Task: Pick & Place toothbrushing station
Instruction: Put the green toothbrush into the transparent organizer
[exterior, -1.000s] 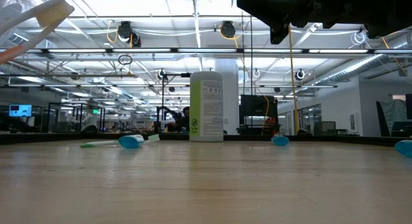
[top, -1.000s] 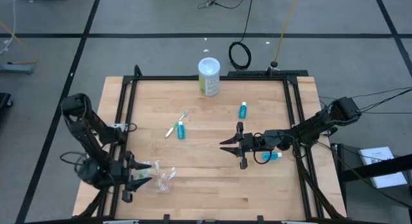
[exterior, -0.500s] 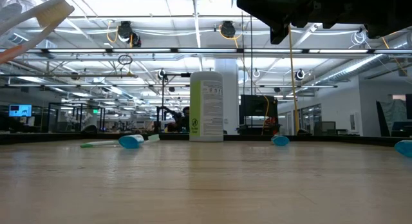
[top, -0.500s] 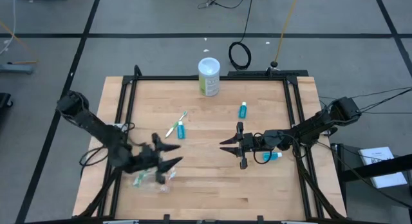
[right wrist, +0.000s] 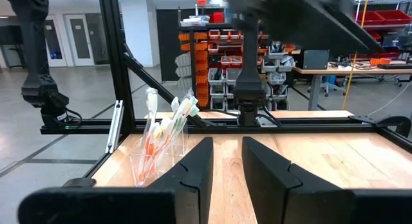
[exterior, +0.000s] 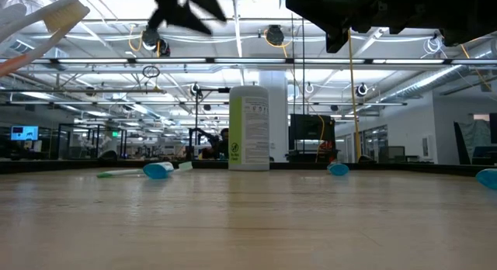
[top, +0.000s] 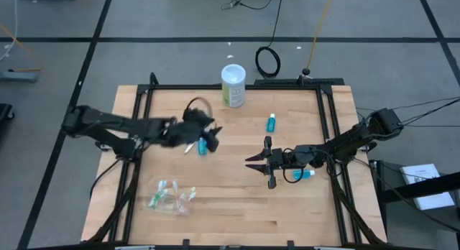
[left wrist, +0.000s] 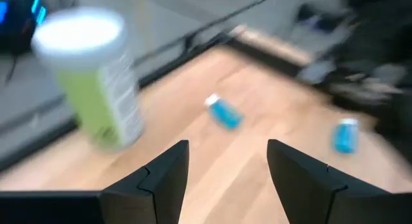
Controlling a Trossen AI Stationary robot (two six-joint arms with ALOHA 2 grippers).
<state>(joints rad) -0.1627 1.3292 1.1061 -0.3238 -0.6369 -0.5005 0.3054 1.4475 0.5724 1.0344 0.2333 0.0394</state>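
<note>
The left gripper picks up the loose toothbrush by its bristled head next, which keeps its handle free to go into the clear cup [top: 185,200].
A clear cup [top: 185,200] with several toothbrushes [top: 162,195] stands near the table's front left; it also shows in the right wrist view [right wrist: 159,147]. A loose white and green toothbrush [top: 194,138] and a teal tube [top: 202,145] lie left of centre. Two more teal tubes [top: 271,123] [top: 303,174] lie to the right. My left gripper [top: 208,129] is open and empty in the air above the loose toothbrush and tube; it shows high in the low view [exterior: 186,5]. My right gripper [top: 253,162] is open and empty near the table's middle, pointing left.
A tall white and green canister [top: 233,85] stands at the far edge and fills the left of the left wrist view [left wrist: 90,76]. A black frame rail [top: 136,128] runs along the table's sides. Bare wood lies along the near edge to the right of the cup.
My left gripper has swept fast from beside the cup at the front left, up and toward the far edge and the right, and now hangs over the loose toothbrush and tube. The cup with its brushes has stayed in place.
</note>
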